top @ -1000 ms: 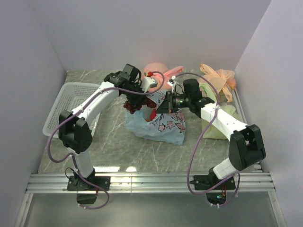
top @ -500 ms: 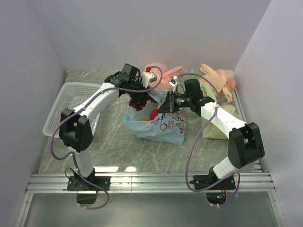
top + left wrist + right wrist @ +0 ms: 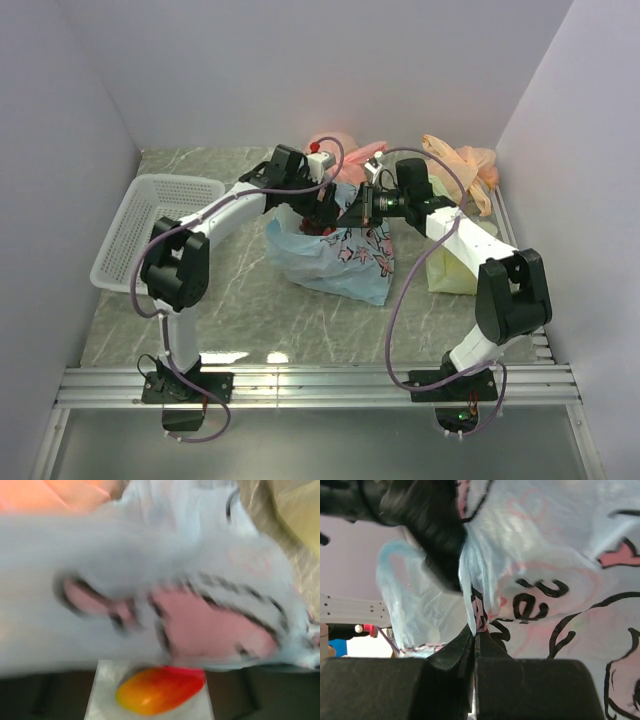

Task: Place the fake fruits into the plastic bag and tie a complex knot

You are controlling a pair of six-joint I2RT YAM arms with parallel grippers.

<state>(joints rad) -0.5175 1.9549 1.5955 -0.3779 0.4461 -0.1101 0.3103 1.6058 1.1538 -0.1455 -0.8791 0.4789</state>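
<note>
The red and yellow fruit lies loose between the open fingers of my left gripper, so I will next draw that gripper up and out of the light blue plastic bag.
The light blue plastic bag with its pink-and-dark print lies mid-table, mouth facing the back. My right gripper is shut on the bag's rim and holds it up. My left gripper reaches into the bag's mouth with its jaws spread and a red and yellow fruit loose between them. Just under it a dark reddish grape bunch sits in the mouth. In the left wrist view an orange-red elongated fruit lies inside the bag below the blurred printed film. The handles are loose and no knot shows.
A white mesh basket stands at the left. Pink-orange bags lie at the back. A yellow-green bag sits under the right arm. Side walls close in the table.
The left arm carried the grape bunch rightward over the bag's mouth, then its jaws opened and the bunch dropped into the mouth. The right gripper kept its hold on the rim.
</note>
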